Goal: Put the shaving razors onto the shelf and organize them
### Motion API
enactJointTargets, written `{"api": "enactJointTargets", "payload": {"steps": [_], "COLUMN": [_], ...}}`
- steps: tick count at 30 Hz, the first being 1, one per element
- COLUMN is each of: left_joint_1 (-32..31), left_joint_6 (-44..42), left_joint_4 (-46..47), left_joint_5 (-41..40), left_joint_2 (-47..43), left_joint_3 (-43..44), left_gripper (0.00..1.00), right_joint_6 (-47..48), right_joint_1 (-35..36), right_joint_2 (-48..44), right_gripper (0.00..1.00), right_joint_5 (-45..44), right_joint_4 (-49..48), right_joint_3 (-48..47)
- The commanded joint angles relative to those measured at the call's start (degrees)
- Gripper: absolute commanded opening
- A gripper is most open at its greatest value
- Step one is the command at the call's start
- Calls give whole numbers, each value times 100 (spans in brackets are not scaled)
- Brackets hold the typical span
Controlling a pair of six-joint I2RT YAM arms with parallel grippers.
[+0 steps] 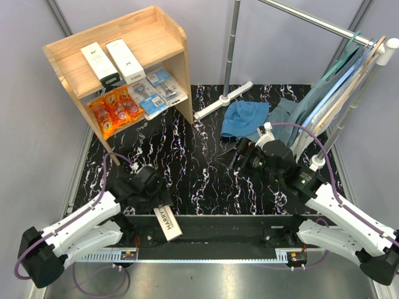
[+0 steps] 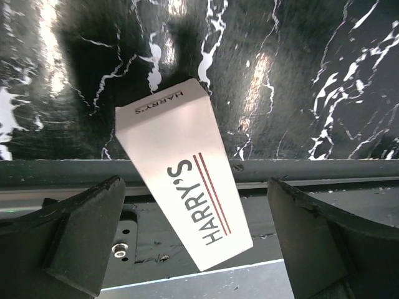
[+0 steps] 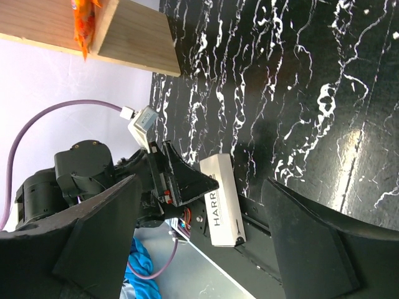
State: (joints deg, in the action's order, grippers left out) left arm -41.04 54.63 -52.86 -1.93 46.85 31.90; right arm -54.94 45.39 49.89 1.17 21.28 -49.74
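Observation:
My left gripper would leave the white Harry's box [image 1: 167, 224] lying if I lifted it now. The box sits between the spread fingers, clear of them.
A white Harry's box [image 1: 167, 224] lies at the table's near edge, one end overhanging it. In the left wrist view the box [image 2: 187, 180] sits between the wide-open fingers without touching them. My left gripper [image 1: 156, 202] [image 2: 194, 187] hovers over it, open. The box also shows in the right wrist view [image 3: 222, 208]. The wooden shelf [image 1: 177, 62] stands at the back left. Two Harry's boxes [image 1: 112, 61] lie on its top level. Orange packs [image 1: 113, 109] and blue blister packs [image 1: 156, 90] lie on its lower level. My right gripper [image 1: 239, 156] [image 3: 202, 184] is open and empty.
A metal clothes rack pole and foot [image 1: 222, 99] stand at the back middle. A blue cloth hat [image 1: 244, 118] lies beside it. Hangers with blue and teal garments [image 1: 336, 93] hang at the right. The black marbled table [image 1: 199, 168] ends at a metal rail in front.

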Motion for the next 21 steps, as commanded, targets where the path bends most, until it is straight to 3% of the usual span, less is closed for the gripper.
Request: {"api": "enactJointTargets", "payload": {"steps": [1, 13, 20, 21], "left_joint_1": [-202, -291, -291, -282], "left_joint_6": [267, 381, 364, 355], "left_joint_4": [452, 1190, 1726, 1744], "left_joint_5": [9, -158, -79, -70], "left_joint_2": [218, 860, 1326, 1353], "left_joint_3": [-166, -667, -712, -685], "left_gripper": [98, 89, 71, 66], "right_joint_6": [-114, -184, -184, -201], "right_joint_1": [23, 23, 23, 23], "right_joint_2": [-146, -234, -128, -120], "right_gripper": [88, 91, 94, 100], "right_joint_5": [120, 252, 410, 428], "right_joint_4": [-150, -238, -230, -238], "right_joint_3": [148, 342, 377, 394]}}
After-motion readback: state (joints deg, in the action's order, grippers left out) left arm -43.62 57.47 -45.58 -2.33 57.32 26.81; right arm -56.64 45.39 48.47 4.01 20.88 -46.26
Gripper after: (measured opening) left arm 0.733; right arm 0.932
